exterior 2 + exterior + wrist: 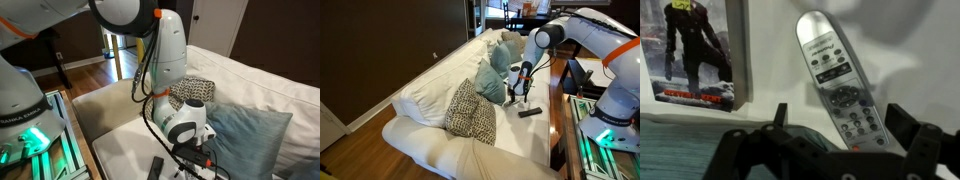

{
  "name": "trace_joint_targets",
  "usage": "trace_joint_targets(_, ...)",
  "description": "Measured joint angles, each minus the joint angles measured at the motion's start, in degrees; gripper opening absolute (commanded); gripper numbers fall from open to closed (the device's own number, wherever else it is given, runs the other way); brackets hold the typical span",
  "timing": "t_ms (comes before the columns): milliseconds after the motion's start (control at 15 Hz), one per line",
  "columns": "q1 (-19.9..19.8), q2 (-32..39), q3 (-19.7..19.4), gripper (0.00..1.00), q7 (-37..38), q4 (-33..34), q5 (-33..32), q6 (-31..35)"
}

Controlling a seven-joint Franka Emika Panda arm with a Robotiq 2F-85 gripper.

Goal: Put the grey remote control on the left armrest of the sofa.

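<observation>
The top of the grey remote (850, 107) is still below my fingers, so they would miss the remote if I closed now. My gripper should go lower before it closes.
The grey remote control (840, 85) lies flat on the cream sofa seat in the wrist view, slim and silver with dark buttons. My gripper (837, 125) is open and hovers just above it, with one finger on either side of its lower end and neither touching it. In both exterior views the gripper (522, 90) (196, 155) points down at the seat in front of the teal cushions, and the grey remote shows beneath its fingers. The cream armrest (420, 142) (110, 105) is the rounded bolster beside the patterned cushion.
A paperback book (695, 55) lies next to the grey remote. A black remote (529, 112) (155, 168) lies on the seat near the gripper. Teal cushions (492, 78) (245, 135) and a black-and-white patterned cushion (470, 112) (195, 90) lean on the backrest.
</observation>
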Motion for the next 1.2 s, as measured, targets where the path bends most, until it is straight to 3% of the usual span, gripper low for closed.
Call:
trace_joint_targets(533, -0.83, 4.72, 2.09, 1.00, -4.09, 6.74, 0.00, -5.32)
trace_joint_targets(667, -0.82, 5.66, 2.11, 0.74, -4.78, 8.01, 0.00, -6.54)
trace_joint_targets(933, -0.71, 7.23, 2.12, 0.42, -5.72, 9.91, 0.00, -7.60)
trace_joint_targets(1067, -0.49, 7.60, 2.14, 0.29, -5.92, 10.48, 0.00, -8.35)
trace_joint_targets(1200, -0.22, 7.63, 2.11, 0.29, -5.95, 10.87, 0.00, -9.31)
